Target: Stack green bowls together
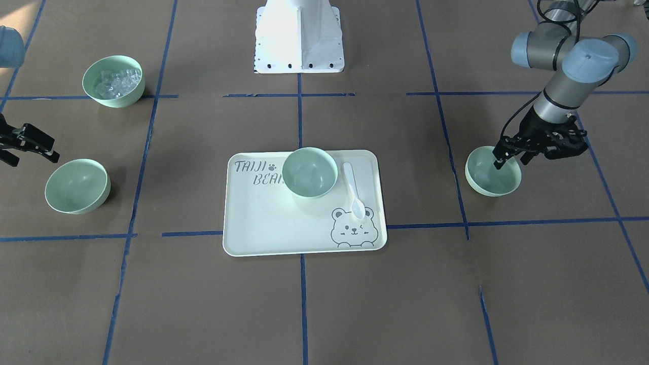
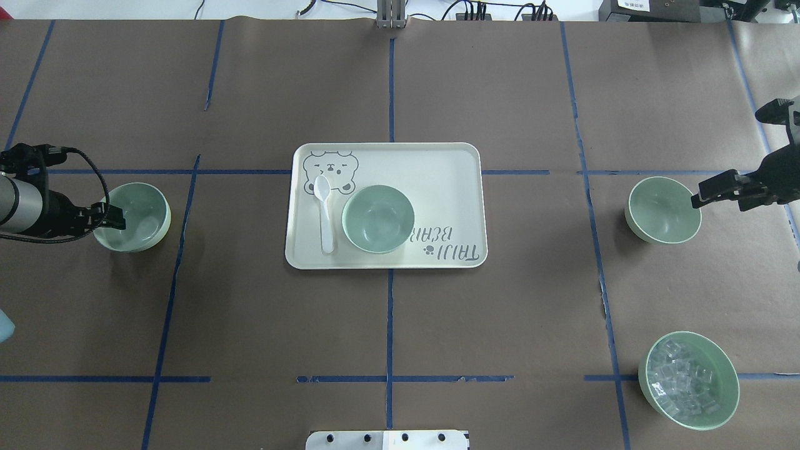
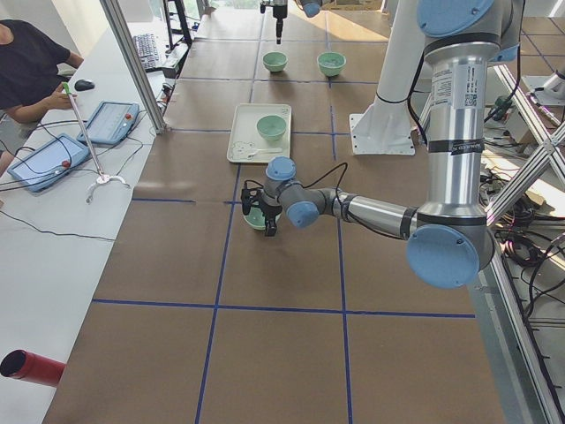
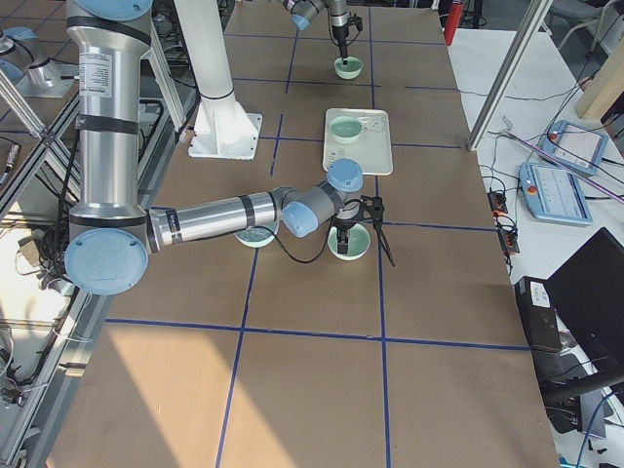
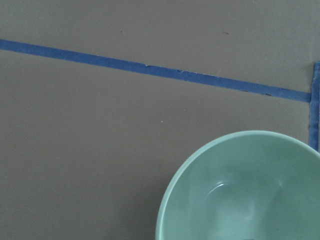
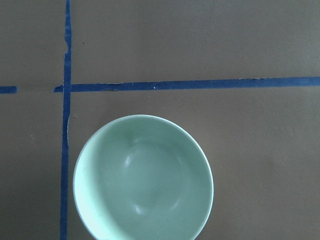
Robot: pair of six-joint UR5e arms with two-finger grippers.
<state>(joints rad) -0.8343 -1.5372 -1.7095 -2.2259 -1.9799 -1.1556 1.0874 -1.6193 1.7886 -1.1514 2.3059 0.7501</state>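
The third green bowl should stack with the green bowl on the tray [image 1: 310,171], so my right gripper next needs to grab it by its rim [image 1: 76,160].
Four pale green bowls are in view. One [image 1: 309,172] [image 2: 377,219] stands on the bear-print tray. One [image 1: 493,177] [image 2: 139,215] [image 5: 245,195] stands on the robot's left side of the table. My left gripper [image 1: 513,158] [image 2: 111,215] is open there, one finger inside the bowl's rim and one outside. The third bowl [image 1: 77,185] [image 2: 664,209] [image 6: 143,177] stands on the robot's right side. My right gripper [image 1: 31,158] [image 2: 719,190] is open and empty, above that bowl's outer edge and clear of it.
The tray [image 1: 253,228] [image 2: 450,169] at the table's middle also holds a white spoon [image 1: 353,190] [image 2: 324,212]. A green bowl of clear cubes [image 1: 113,81] [image 2: 689,380] stands near the robot's right. The white robot base [image 1: 298,35] is at the robot's edge.
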